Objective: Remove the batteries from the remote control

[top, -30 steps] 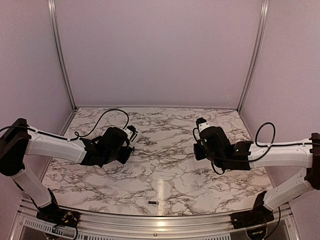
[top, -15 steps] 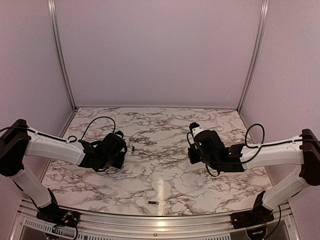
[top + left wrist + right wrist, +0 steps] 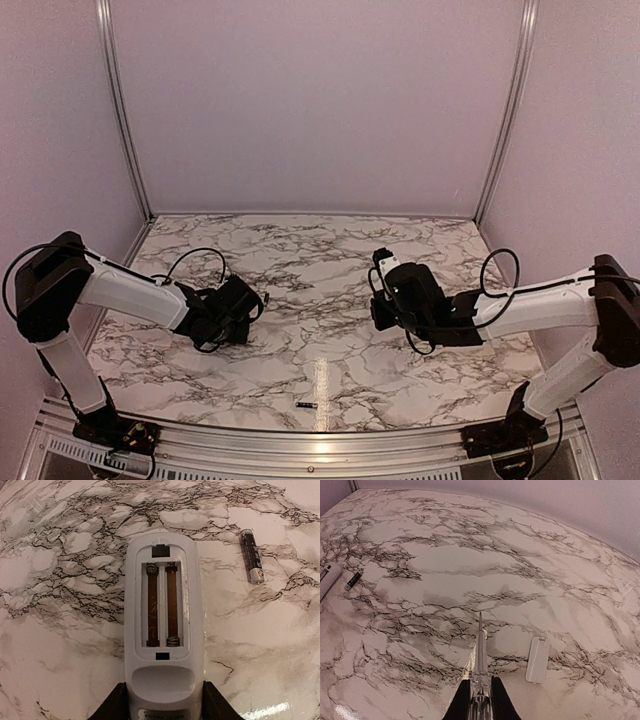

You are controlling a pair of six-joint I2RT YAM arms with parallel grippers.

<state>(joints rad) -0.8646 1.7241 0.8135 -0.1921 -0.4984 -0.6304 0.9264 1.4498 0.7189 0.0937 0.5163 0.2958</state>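
I will release the white remote control with my left gripper, because the white remote control's long side edge (image 3: pixel 201 622) touches the marble along its length.
The white remote control (image 3: pixel 164 610) lies back up, held at its near end between my left gripper's (image 3: pixel 165 706) jaws. Its battery bay is open and both slots are empty. One dark battery (image 3: pixel 251 555) lies on the marble just right of the remote; it also shows in the top view (image 3: pixel 266 297). A second battery (image 3: pixel 306 405) lies near the front edge. My right gripper (image 3: pixel 480 695) is shut on a thin grey pointed stick (image 3: pixel 480 645), well above the table. In the top view the left gripper (image 3: pixel 245 308) is at left, the right gripper (image 3: pixel 378 312) at centre right.
The small white battery cover (image 3: pixel 538 660) lies flat just right of the stick. The marble table (image 3: pixel 330 260) has pale walls and metal posts at the back and sides. The remote's end (image 3: pixel 327 578) shows at the far left of the right wrist view.
My left gripper has come down and back toward the near left with the remote, and a battery now lies on the table beside it. My right arm has moved left and lower.
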